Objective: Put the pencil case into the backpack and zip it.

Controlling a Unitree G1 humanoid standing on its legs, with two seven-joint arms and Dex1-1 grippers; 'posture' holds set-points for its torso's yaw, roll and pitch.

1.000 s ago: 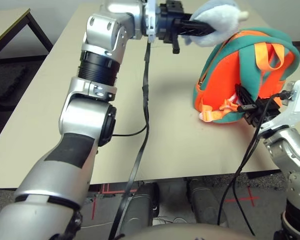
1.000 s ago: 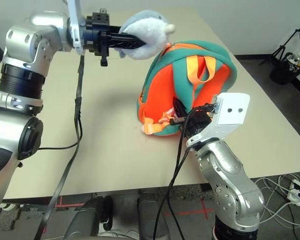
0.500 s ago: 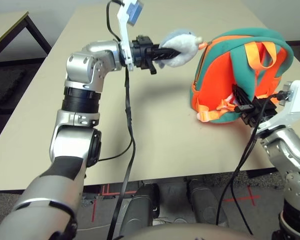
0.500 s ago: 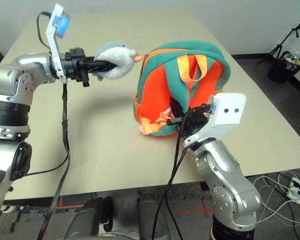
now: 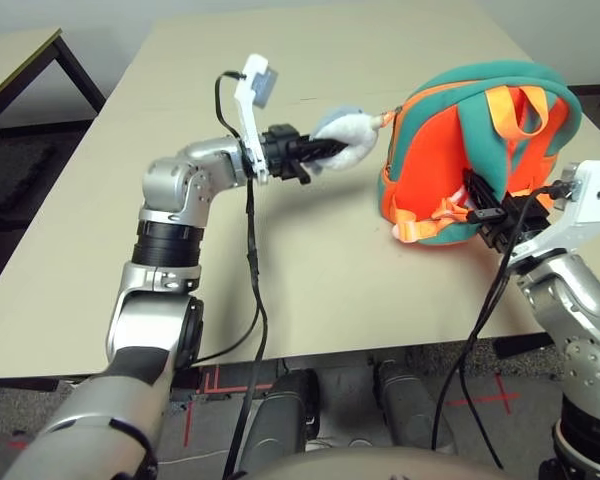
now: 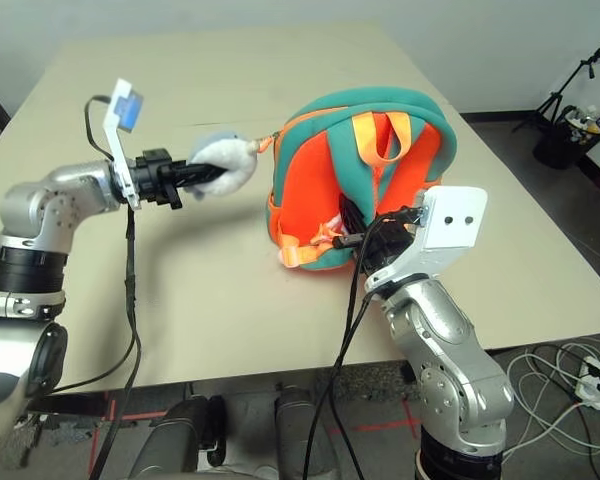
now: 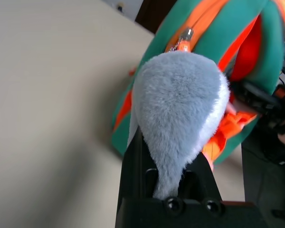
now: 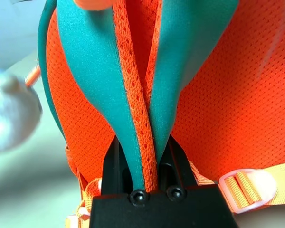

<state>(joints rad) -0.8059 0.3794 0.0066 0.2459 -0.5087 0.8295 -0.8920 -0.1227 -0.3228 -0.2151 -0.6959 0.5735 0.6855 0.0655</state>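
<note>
The backpack's bottom edge is resting on the tabletop and the shoulder strap (image 5: pixel 483 150) (image 8: pixel 137 95) is against the backpack's side, so my right gripper should open.
The teal and orange backpack (image 5: pixel 480 150) stands upright on the table at the right. My left gripper (image 5: pixel 325 150) is shut on its grey-white plush charm (image 7: pixel 178 104), held just left of the backpack's side, where the charm hangs from the orange zipper pull (image 7: pixel 184 40). My right gripper (image 5: pixel 485 205) is shut on a teal and orange shoulder strap (image 8: pixel 137 95) low on the backpack's near face. The pencil case is out of view.
The beige table (image 5: pixel 310 280) has free room left of and in front of the backpack. Black cables (image 5: pixel 255 280) hang from both wrists over the front edge. A dark-legged table (image 5: pixel 20 60) stands at far left; a stand and floor cables (image 6: pixel 580 80) at right.
My left arm has swung down, carrying the plush charm from above the backpack's top to beside its left flank. The right gripper has kept its hold on the strap.
</note>
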